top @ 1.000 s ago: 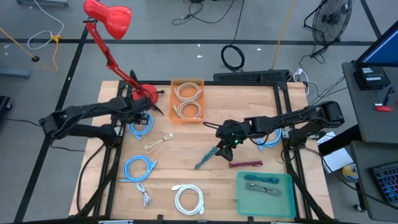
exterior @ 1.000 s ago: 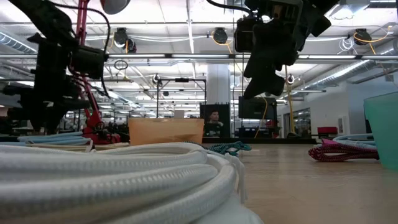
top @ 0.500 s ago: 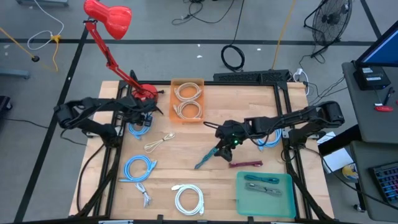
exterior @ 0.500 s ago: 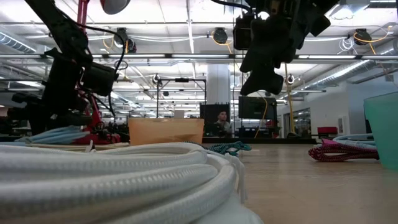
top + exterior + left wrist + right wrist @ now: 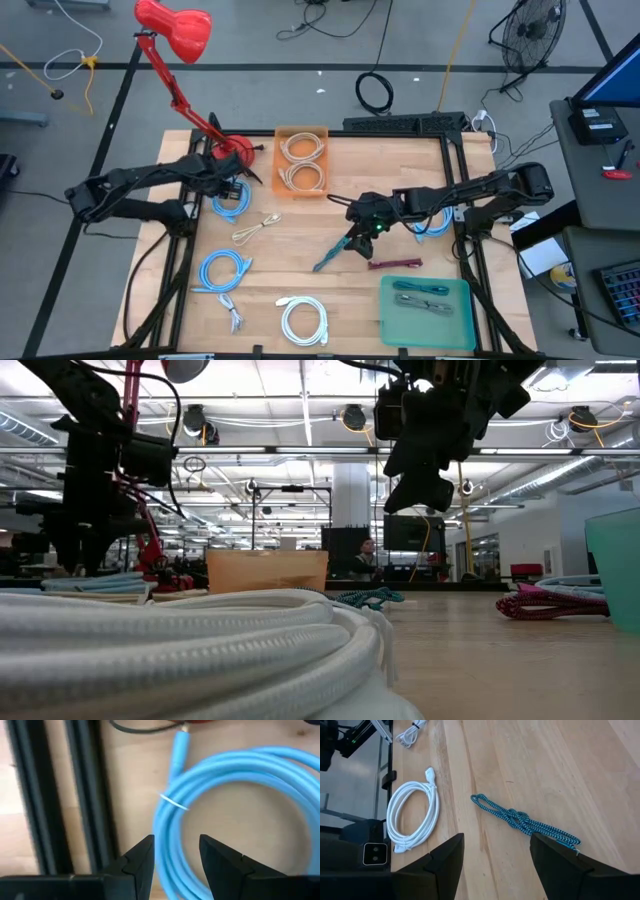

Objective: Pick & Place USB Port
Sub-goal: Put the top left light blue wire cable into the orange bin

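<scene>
Next, my left gripper grabs the light-blue cable coil's bundled parts, to put the cable coil into the orange bin (image 5: 301, 162).
My left gripper (image 5: 228, 192) is open, low over the left rim of a light-blue cable coil (image 5: 231, 204) that lies flat at the table's far left. In the left wrist view its fingers (image 5: 176, 857) stand on either side of the coil's strands (image 5: 170, 827); whether they touch I cannot tell. My right gripper (image 5: 357, 236) is open and empty, above the upper end of a teal braided cable (image 5: 334, 252) lying stretched on the wood mid-table. That cable also shows in the right wrist view (image 5: 525, 822), ahead of the spread fingers (image 5: 497, 852).
An orange bin (image 5: 301, 132) with two pale coils stands at the far middle. A green tray (image 5: 425, 318) with cables sits near right. A maroon cable (image 5: 396, 263), beige cable (image 5: 256, 228), second blue coil (image 5: 222, 270), white coil (image 5: 303, 320) and red lamp base (image 5: 232, 150) lie around.
My left arm drew back and its gripper tipped half a second ago. It has since returned upright over the light-blue coil at the far left. The right gripper and the other cables have kept their places, but that coil has shifted and dropped flat.
</scene>
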Action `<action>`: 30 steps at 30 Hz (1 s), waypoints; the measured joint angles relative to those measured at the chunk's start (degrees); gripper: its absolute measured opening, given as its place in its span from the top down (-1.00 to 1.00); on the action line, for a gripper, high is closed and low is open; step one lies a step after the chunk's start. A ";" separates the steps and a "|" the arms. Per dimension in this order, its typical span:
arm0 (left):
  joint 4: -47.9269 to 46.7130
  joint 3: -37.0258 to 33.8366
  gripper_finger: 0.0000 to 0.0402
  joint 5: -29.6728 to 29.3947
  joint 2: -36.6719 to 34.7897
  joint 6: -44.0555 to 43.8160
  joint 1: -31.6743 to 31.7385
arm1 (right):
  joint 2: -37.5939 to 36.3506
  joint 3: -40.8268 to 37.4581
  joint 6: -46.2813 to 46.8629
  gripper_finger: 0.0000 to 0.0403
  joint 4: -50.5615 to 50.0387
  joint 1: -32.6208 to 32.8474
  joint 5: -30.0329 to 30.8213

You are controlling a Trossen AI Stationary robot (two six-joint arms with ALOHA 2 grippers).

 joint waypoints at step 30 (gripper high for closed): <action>7.76 -4.63 0.74 10.25 4.50 1.70 8.97 | 0.00 0.00 2.03 -0.09 0.06 0.04 0.15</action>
